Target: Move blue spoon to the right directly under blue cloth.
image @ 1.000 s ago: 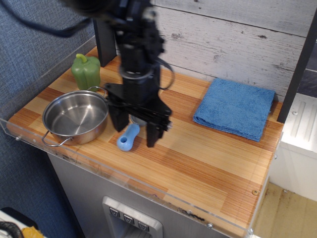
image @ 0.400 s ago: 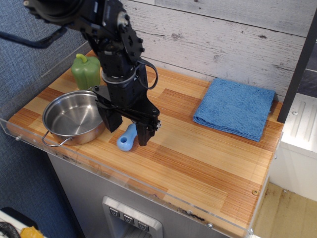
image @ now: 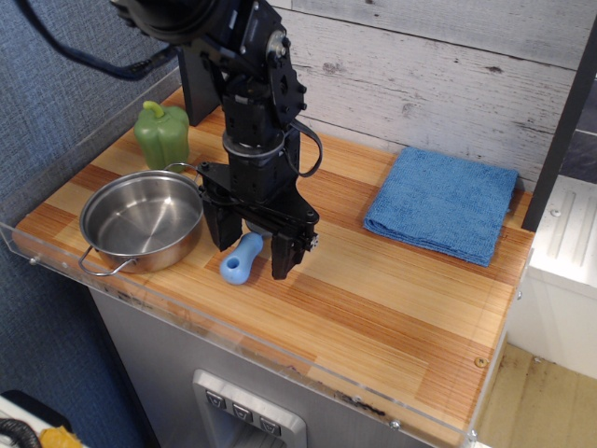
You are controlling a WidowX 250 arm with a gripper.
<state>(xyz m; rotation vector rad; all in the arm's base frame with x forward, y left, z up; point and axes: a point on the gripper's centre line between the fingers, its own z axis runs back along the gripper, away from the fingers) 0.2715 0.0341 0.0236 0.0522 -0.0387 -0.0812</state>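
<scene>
My gripper needs to move the spoon to the spoon's place in front of the blue cloth (image: 441, 203), so it needs to grab the blue spoon's light-blue handle (image: 246, 253) next.
The blue spoon (image: 241, 259) lies on the wooden counter just right of the steel pot; only its light-blue handle shows, and its far end is hidden behind the gripper. My gripper (image: 250, 255) hangs straight down over it, open, with one black finger (image: 215, 231) on the spoon's left and the other on its right, straddling it without closing. The blue cloth (image: 441, 203), a folded fuzzy towel, lies flat at the back right of the counter, well to the right of the spoon.
A steel pot (image: 142, 221) with two handles sits at the front left. A green toy pepper (image: 161, 133) stands behind it. A clear plastic rim (image: 233, 338) runs along the counter's front and left edges. A grey plank wall backs the counter.
The gripper swung left toward the pot, then came back right and now straddles the spoon again. The spoon, cloth and pot have not moved.
</scene>
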